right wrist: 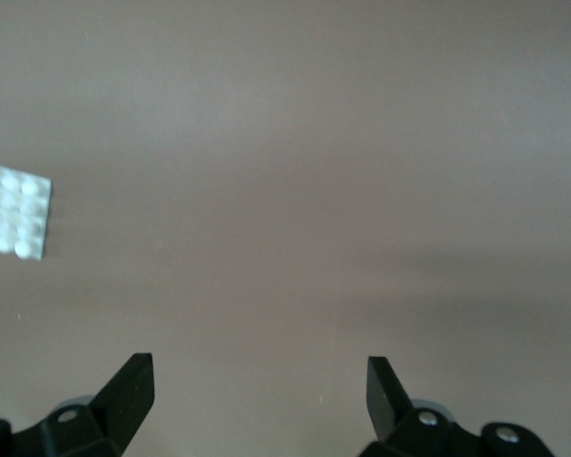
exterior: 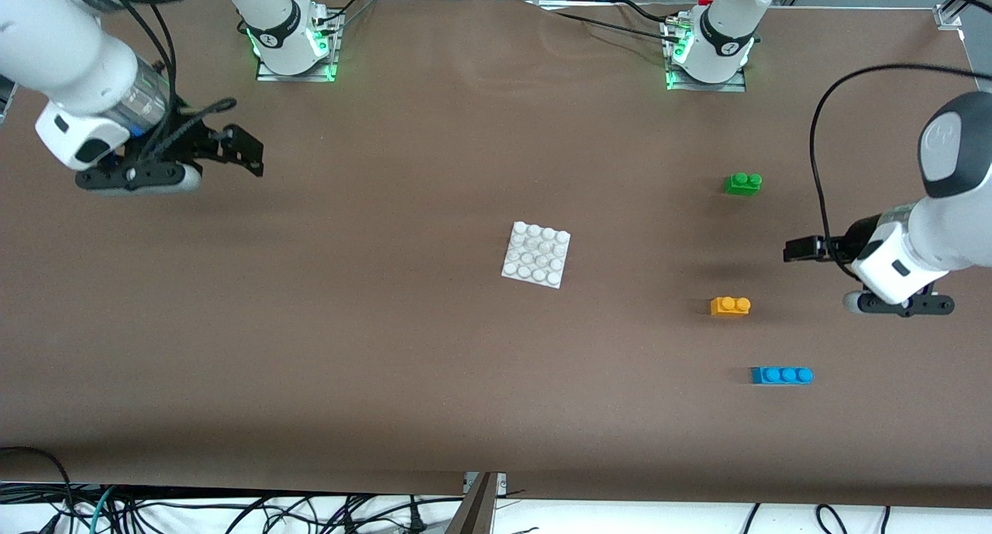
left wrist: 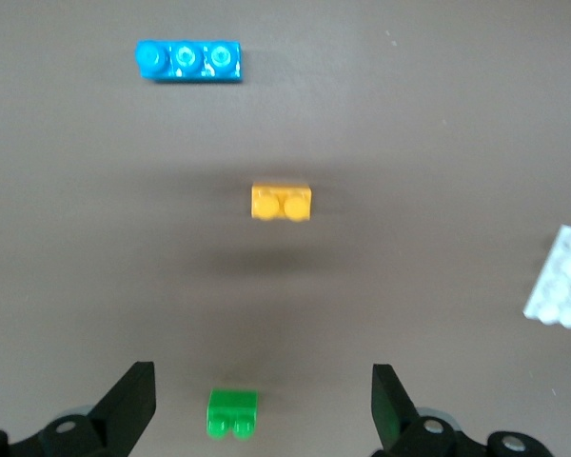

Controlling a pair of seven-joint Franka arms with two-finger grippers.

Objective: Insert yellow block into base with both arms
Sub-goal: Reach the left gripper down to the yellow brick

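Observation:
The yellow block (exterior: pixel 730 306) needs to go into the white studded base, so my left gripper should next grab the block by its short ends.
The yellow block (exterior: pixel 730 306) lies on the brown table toward the left arm's end, apart from the white studded base (exterior: pixel 536 254) at the table's middle. My left gripper (exterior: pixel 899 304) hangs open and empty over the table at the left arm's end, beside the yellow block. The left wrist view shows the open gripper (left wrist: pixel 263 376), the yellow block (left wrist: pixel 282 202) and an edge of the base (left wrist: pixel 561 282). My right gripper (exterior: pixel 139 177) hangs open and empty over the right arm's end. The right wrist view shows that gripper (right wrist: pixel 260 371) over bare table and a part of the base (right wrist: pixel 12 221).
A green two-stud brick (exterior: pixel 742 183) lies farther from the front camera than the yellow block, and a blue three-stud brick (exterior: pixel 781 375) lies nearer. Both show in the left wrist view, green brick (left wrist: pixel 232 415) and blue brick (left wrist: pixel 189 60). The arm bases stand along the table's back edge.

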